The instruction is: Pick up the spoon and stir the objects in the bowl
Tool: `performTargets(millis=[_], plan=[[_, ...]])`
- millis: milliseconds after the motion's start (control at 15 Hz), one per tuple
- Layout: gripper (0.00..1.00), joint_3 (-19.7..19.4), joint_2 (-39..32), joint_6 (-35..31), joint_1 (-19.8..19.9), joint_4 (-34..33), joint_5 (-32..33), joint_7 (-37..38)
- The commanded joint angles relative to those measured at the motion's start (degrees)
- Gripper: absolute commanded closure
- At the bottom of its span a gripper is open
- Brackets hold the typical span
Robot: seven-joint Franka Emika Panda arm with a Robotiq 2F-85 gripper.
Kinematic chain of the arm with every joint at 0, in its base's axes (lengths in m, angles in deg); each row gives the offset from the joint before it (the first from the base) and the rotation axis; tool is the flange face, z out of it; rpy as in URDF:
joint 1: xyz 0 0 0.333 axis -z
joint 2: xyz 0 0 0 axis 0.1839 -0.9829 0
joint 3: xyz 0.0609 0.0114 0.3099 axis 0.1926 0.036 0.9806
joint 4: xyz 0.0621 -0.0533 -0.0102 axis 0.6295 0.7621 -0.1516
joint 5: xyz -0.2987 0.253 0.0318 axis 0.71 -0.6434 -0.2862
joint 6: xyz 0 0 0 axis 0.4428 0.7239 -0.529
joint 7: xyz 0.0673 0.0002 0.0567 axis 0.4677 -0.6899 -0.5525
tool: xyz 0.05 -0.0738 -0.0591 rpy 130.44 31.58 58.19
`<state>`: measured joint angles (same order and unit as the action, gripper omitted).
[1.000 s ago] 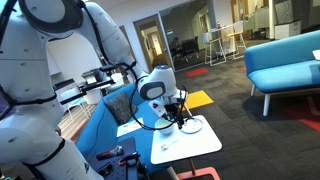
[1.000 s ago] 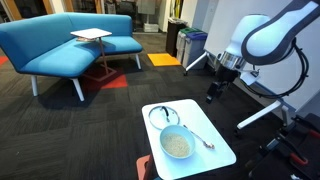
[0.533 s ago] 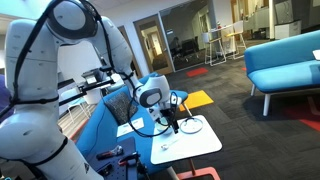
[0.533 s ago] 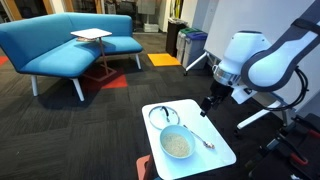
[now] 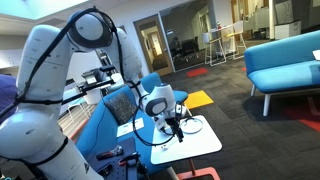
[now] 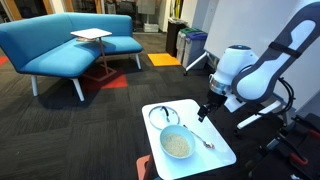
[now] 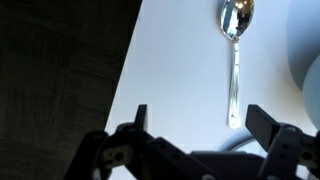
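Note:
The gripper should grab the spoon by the middle of its slender handle next, so the spoon's bowl end stays free to stir the objects in the bowl.
A slender silver spoon (image 7: 234,60) lies flat on the small white table (image 7: 170,70), bowl end up in the wrist view; it also shows in an exterior view (image 6: 201,138). The pale bluish-white bowl (image 6: 177,144) holding beige bits stands at the table's near end, its rim at the wrist view's right edge (image 7: 312,60). My gripper (image 7: 200,115) is open and empty, hovering above the table with the spoon's handle tip just inside the right finger. In both exterior views (image 6: 203,111) (image 5: 178,125) it hangs over the table's edge.
A round glass lid (image 6: 163,114) sits at the table's far end. Dark carpet (image 7: 60,70) surrounds the table. A blue sofa (image 6: 60,45) with a small side table stands beyond. A tripod and cables stand beside the arm (image 6: 262,120).
The arm has come down, bringing the gripper lower over the table near the spoon. Spoon, bowl and lid have not moved.

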<state>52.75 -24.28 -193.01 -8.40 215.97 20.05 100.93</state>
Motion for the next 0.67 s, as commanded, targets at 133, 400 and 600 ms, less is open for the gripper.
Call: performTargets(millis=[133, 400, 600], plan=[[0.0, 1.0, -5.67, -0.98, 1.16, -4.78, 0.87, -1.27], [0.0, 1.99, -8.07, -0.45, 1.28, -6.52, 0.87, -2.21], [0.0, 3.2, -9.33, -0.52, 1.29, -7.2, 0.74, -2.37]])
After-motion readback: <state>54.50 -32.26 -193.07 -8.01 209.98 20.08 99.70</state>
